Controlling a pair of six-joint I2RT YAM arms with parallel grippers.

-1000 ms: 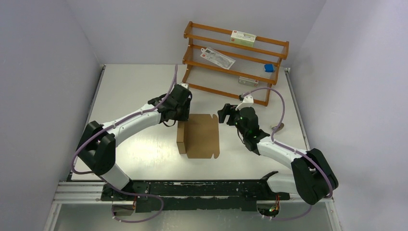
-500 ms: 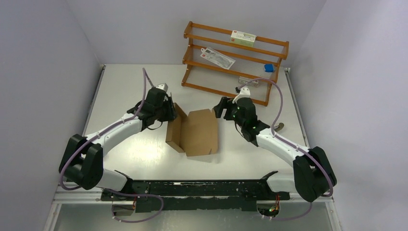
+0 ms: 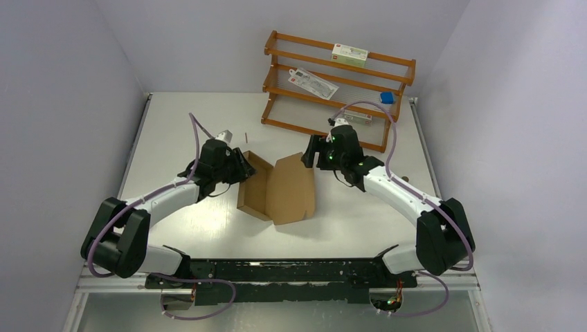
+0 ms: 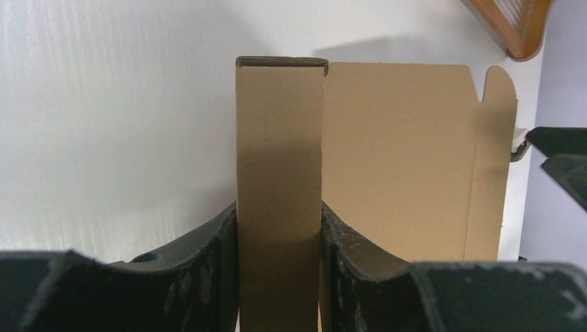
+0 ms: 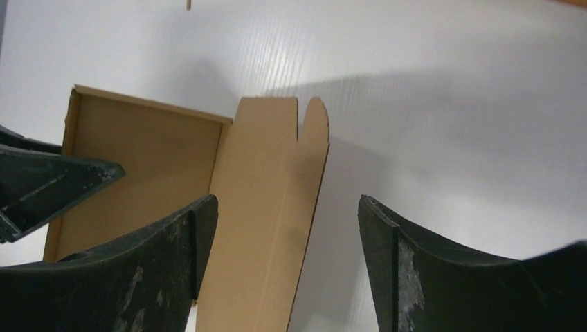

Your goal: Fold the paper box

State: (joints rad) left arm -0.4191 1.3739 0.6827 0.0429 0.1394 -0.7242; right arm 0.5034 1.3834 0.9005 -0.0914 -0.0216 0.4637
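Note:
The robot's right gripper should grab the box's long edge flap [image 5: 266, 207] by the notched tab [image 5: 305, 173] to lift the wide panel of the paper box and turn the paper box for folding.
The paper box [image 3: 287, 190] is a plain brown cardboard piece lying partly unfolded at mid table, its left panel raised. My left gripper [image 3: 240, 170] is shut on that raised narrow panel [image 4: 280, 173], which stands upright between both fingers. The wide flat panel with a notched tab [image 4: 408, 159] lies to its right. My right gripper [image 3: 309, 152] is open and hovers over the box's far right corner. In the right wrist view the long edge flap [image 5: 266, 207] lies between and under its spread fingers [image 5: 194, 235], untouched.
A wooden rack [image 3: 339, 114] stands at the back right and holds a white and green carton [image 3: 349, 53], a flat packet [image 3: 313, 83] and a small blue item [image 3: 387, 98]. A thin stick [image 3: 246, 136] lies beyond the box. The side walls are close.
My left gripper has swung left and slightly to the front, pulling the box's left panel outward so the box opened and turned slightly. My right gripper has moved farther away and left, toward the box's far right corner.

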